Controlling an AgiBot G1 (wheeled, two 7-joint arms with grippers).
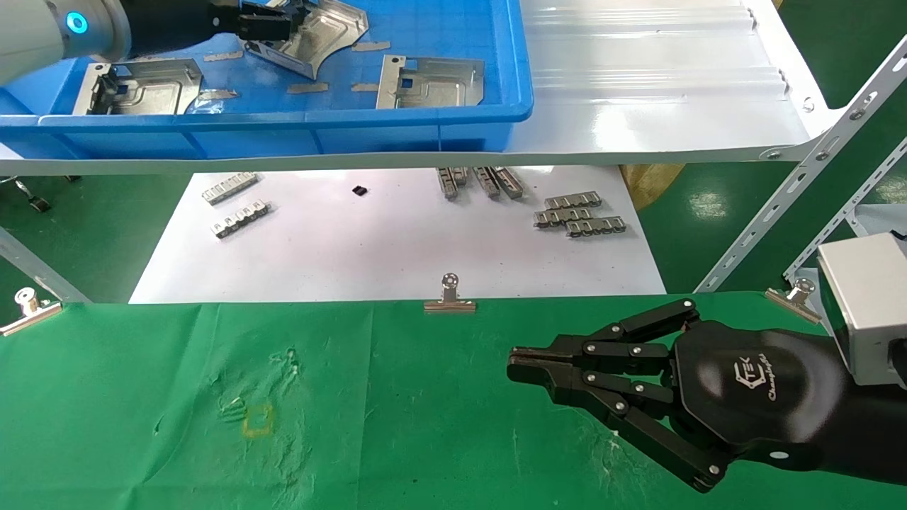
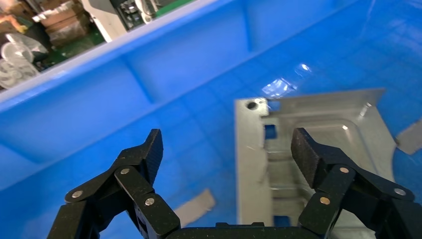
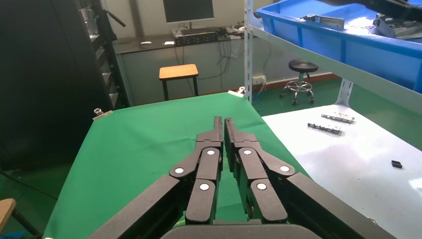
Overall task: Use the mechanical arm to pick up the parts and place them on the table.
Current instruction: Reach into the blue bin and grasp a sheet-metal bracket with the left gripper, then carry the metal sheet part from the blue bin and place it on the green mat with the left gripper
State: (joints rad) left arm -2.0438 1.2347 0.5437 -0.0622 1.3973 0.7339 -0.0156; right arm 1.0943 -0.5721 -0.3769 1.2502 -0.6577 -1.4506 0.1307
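The silver plate is broad and spreads wider than my fingers open, so my left gripper will next grab it by its narrow folded edge strip (image 2: 253, 167).
My left gripper (image 1: 294, 15) hangs open inside the blue bin (image 1: 283, 131) on the shelf, just above a silver plate (image 1: 329, 39). In the left wrist view its jaws (image 2: 226, 144) stand wide apart and empty, and that plate (image 2: 308, 144) lies flat on the bin floor below them, its long edge between the fingers. Two more plates (image 1: 432, 81) (image 1: 142, 88) lie in the bin. My right gripper (image 1: 514, 368) is shut and empty, high over the green cloth table (image 1: 397, 439); it also shows in the right wrist view (image 3: 224, 122).
A glossy white shelf (image 1: 638, 78) carries the bin. Below it a white sheet (image 1: 397, 241) holds several small toothed strips (image 1: 577, 212). Binder clips (image 1: 449, 297) sit on the cloth's far edge. A yellow square outline (image 1: 258, 419) marks the cloth. Slotted steel struts (image 1: 801, 177) stand at right.
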